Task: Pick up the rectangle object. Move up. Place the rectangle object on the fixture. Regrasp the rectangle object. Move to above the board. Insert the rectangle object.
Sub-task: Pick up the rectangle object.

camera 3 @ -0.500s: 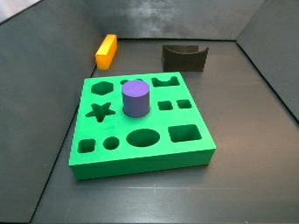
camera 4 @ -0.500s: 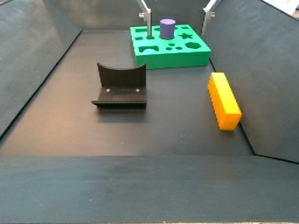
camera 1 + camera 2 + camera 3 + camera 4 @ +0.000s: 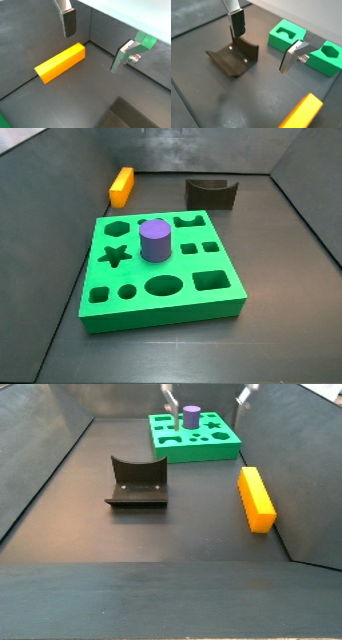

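Observation:
The orange-yellow block will be grabbed next by my gripper across its long body (image 3: 122, 187). Then my gripper can lift the block to place it on the fixture (image 3: 211, 192).
The rectangle object (image 3: 122, 186) is an orange-yellow block lying flat on the dark floor beside a wall, far from the board; it also shows in the wrist views (image 3: 60, 62) (image 3: 301, 117) and the side view (image 3: 255, 498). The fixture (image 3: 211, 192) (image 3: 136, 481) (image 3: 232, 59) stands apart from it, dark with a curved notch. The green board (image 3: 201, 293) (image 3: 201, 452) (image 3: 284, 35) lies flat. My gripper (image 3: 93, 47) (image 3: 262, 50) hangs open high above the floor, holding nothing, with the block and fixture below it. Only its fingers (image 3: 170, 394) show in a side view.
A purple cylinder (image 3: 155, 240) (image 3: 193, 416) stands upright in a hole of the board. Grey walls (image 3: 307, 218) enclose the floor on all sides, and the orange block lies right against one of them (image 3: 301, 484).
The fingers at the top edge of a side view have shifted slightly. The block, fixture, board and cylinder have not moved.

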Available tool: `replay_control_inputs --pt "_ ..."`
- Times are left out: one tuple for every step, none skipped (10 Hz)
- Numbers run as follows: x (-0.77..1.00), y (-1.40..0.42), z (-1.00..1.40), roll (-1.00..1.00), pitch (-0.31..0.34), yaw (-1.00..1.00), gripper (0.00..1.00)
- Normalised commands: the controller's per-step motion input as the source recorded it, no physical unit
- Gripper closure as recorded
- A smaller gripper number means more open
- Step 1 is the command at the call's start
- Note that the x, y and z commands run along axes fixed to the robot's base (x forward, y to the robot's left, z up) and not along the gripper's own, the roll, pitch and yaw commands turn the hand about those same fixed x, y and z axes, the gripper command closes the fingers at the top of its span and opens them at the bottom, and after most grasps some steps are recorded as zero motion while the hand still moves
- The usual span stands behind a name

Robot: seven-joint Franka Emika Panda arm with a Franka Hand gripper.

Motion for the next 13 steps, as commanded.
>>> replay_control_inputs --pt "-0.61 0.09 -0.8 0.09 -0.159 0.0 0.0" --pt "-0.61 0.07 -0.87 0.12 -0.157 0.0 0.0" --pt "-0.66 0.07 -0.85 0.14 -0.153 0.0 0.0" --pt "-0.63 0.02 -0.85 0.15 -0.147 0.0 0.0" --pt "-0.54 0.0 -0.79 0.16 -0.191 0.0 0.0" --pt "-0.48 0.0 -0.81 0.15 -0.189 0.0 0.0" --pt "-0.19 0.0 -0.92 0.2 -0.091 0.0 0.0" --pt "-0.13 0.0 -0.95 0.21 -0.06 0.0 0.0" --pt "-0.14 0.0 -0.95 0.21 -0.051 0.0 0.0" --pt "-0.11 0.0 -0.96 0.21 -0.029 0.0 0.0" --pt "-0.11 0.0 -0.95 0.22 -0.024 0.0 0.0" --pt "-0.12 0.0 -0.95 0.22 -0.026 0.0 0.0" --pt "-0.1 0.0 -0.95 0.22 -0.023 0.0 0.0"
